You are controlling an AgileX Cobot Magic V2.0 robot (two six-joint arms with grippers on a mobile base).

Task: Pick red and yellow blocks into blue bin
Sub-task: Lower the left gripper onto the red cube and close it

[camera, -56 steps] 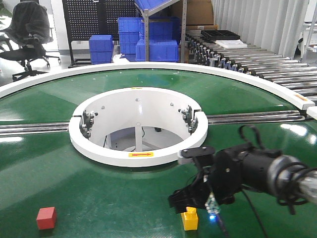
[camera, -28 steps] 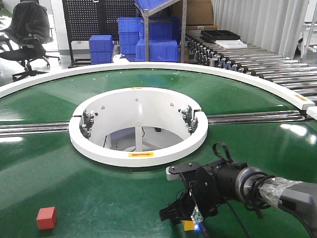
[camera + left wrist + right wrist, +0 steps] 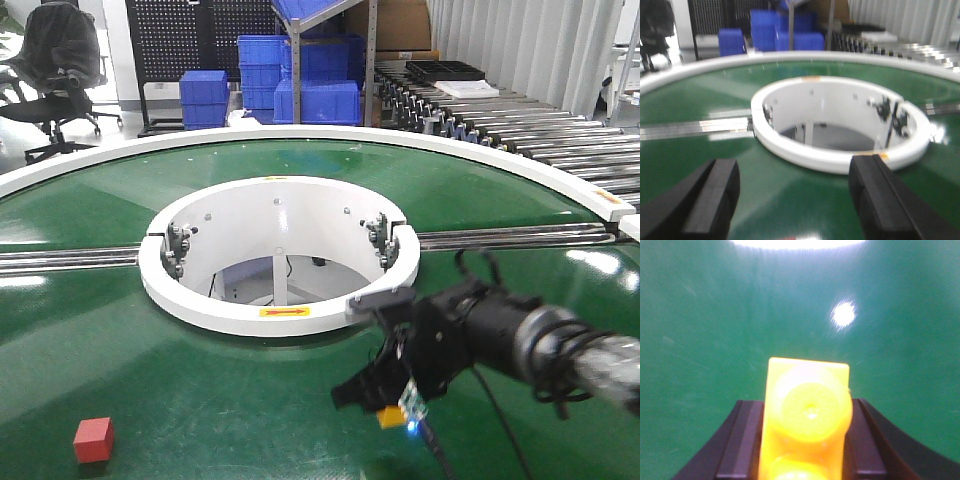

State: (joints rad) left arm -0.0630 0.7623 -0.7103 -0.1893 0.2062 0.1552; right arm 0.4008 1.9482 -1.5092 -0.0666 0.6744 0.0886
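Observation:
I need to take hold of the red cube (image 3: 93,440) by its opposite sides with my left gripper next, so that I can drop the cube into the blue bin.
The yellow brick (image 3: 391,416) sits between the fingers of my right gripper (image 3: 385,405), held just above the green belt at the front right. In the right wrist view the brick (image 3: 807,410) fills the gap between the two black fingers (image 3: 747,440), studs facing the camera, so my right gripper (image 3: 806,440) is shut on it. The red cube (image 3: 93,440) lies on the belt at the front left, far from the right arm. My left gripper (image 3: 797,200) is open and empty, high over the belt. The blue bins are in view at the back.
A white ring (image 3: 280,310) surrounds the hole in the middle of the round green belt; it also shows in the left wrist view (image 3: 840,160). Metal rails (image 3: 70,260) run left and right. The ribbed blue bins (image 3: 318,100) and a roller conveyor (image 3: 530,120) stand behind.
My right gripper came down over the yellow brick, shut on it and has risen a little with it. The red cube has not moved.

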